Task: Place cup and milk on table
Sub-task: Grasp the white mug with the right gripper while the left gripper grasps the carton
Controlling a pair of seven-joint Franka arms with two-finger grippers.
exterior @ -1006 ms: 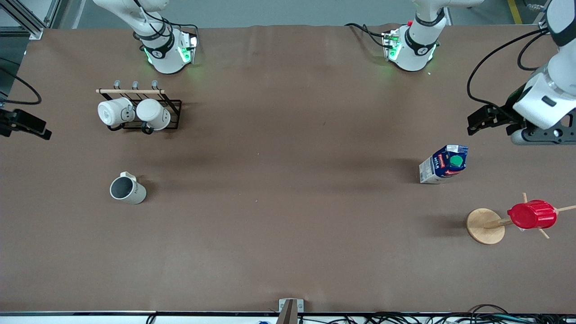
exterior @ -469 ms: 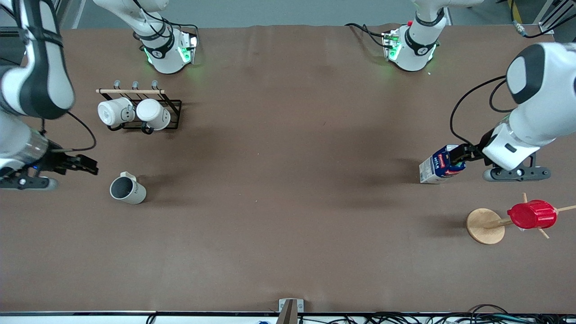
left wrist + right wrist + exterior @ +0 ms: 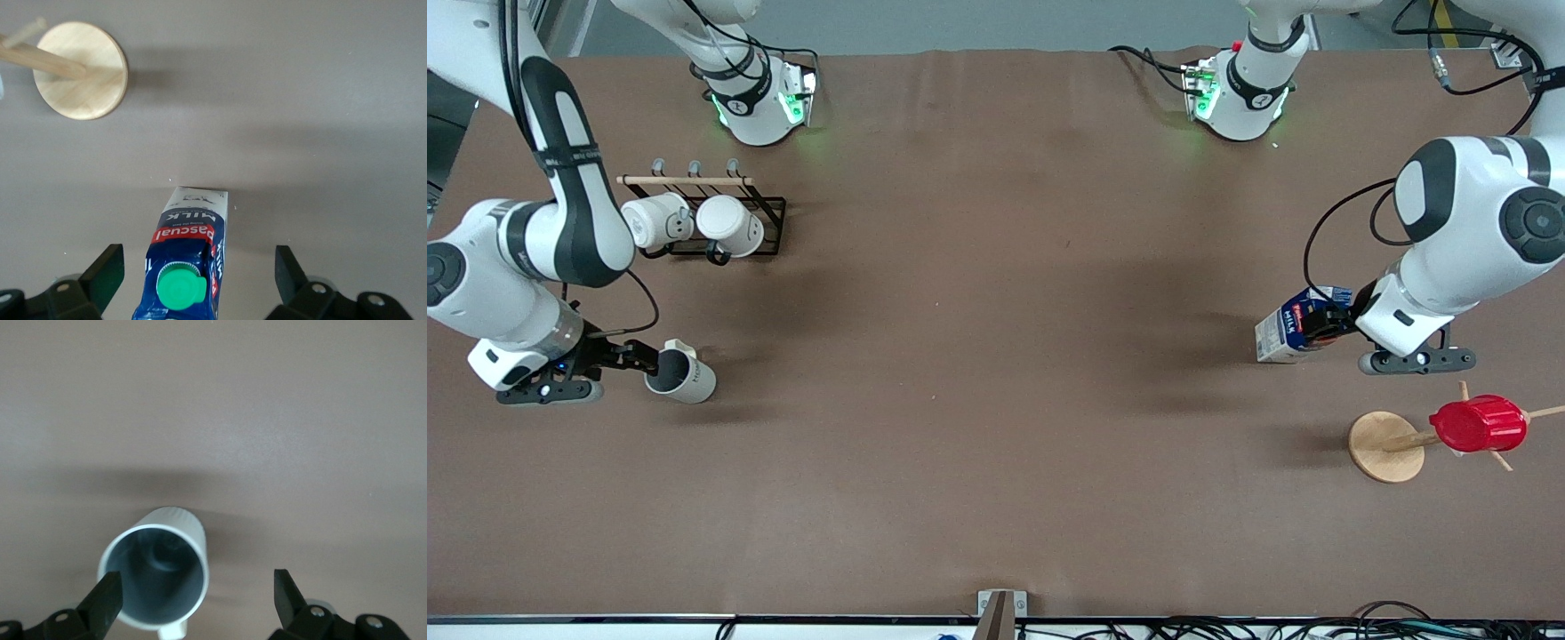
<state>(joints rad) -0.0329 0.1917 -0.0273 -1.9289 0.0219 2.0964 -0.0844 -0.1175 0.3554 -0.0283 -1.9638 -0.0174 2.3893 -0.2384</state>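
The white cup should go with the milk (image 3: 1291, 331), so my right gripper needs to grab the cup next by the side at its rim (image 3: 681, 372).
The white cup (image 3: 681, 375) with a dark grey inside stands upright on the brown table (image 3: 996, 373) toward the right arm's end. My right gripper (image 3: 643, 360) is open and low beside it. In the right wrist view the cup (image 3: 156, 568) sits between the fingers, close to one finger (image 3: 105, 597), and my right gripper (image 3: 197, 595) does not touch it. The milk (image 3: 1291, 331) stands upright toward the left arm's end. My left gripper (image 3: 1332, 322) is open around its top. In the left wrist view the milk (image 3: 190, 257) is between the spread fingers of my left gripper (image 3: 197, 272).
A black wire rack (image 3: 769, 222) with two white mugs stands near the right arm's base. A wooden mug tree (image 3: 1385, 446) with a red ribbed cup (image 3: 1478, 424) stands nearer the front camera than the milk; its round base (image 3: 80, 70) shows in the left wrist view.
Both arms have come down and in. My right gripper moved down toward the cup. My left gripper settled around the milk's top. Cup and milk have not moved.
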